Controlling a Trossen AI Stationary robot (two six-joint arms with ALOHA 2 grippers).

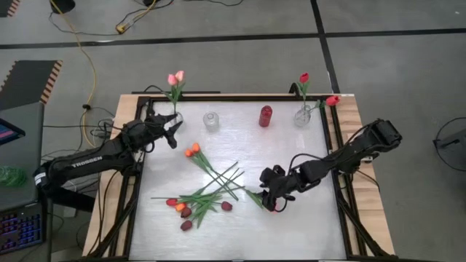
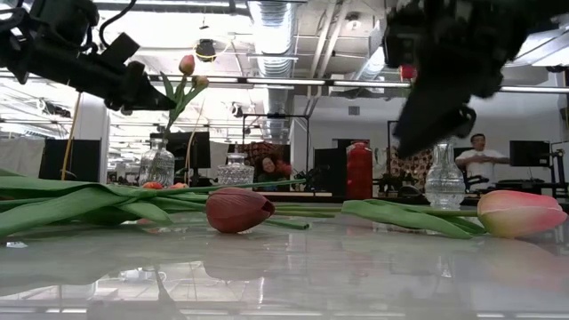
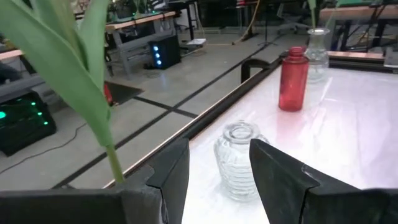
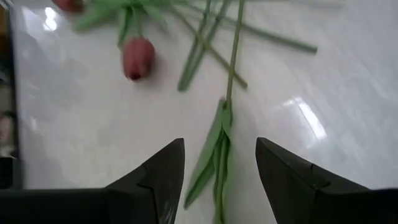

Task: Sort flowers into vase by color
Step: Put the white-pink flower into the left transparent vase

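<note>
I will next grab the pink tulip's leafy stem (image 1: 254,197) (image 4: 222,143) with my right gripper. Then the tulip can go into the vase with the pink ones.
Several loose tulips (image 1: 204,195) with orange, red and maroon heads lie in a pile on the white table. Four vases stand along the far edge. The left clear vase (image 1: 175,115) holds pink tulips (image 1: 175,77). Then come a clear ribbed vase (image 1: 211,121) and a red vase (image 1: 266,116). The right clear vase (image 1: 303,116) holds red tulips (image 1: 304,78). My left gripper (image 1: 173,135) hovers open beside the left vase, facing the ribbed vase (image 3: 239,158). My right gripper (image 4: 221,146) is open above the table, its fingers on either side of one stem's leafy end (image 4: 214,163).
A maroon tulip head (image 4: 138,57) lies just beyond my right gripper. A long green leaf (image 3: 74,74) of the pink tulips hangs close to my left gripper's fingers. A dark frame (image 1: 335,145) borders the table. The near right part of the table is bare.
</note>
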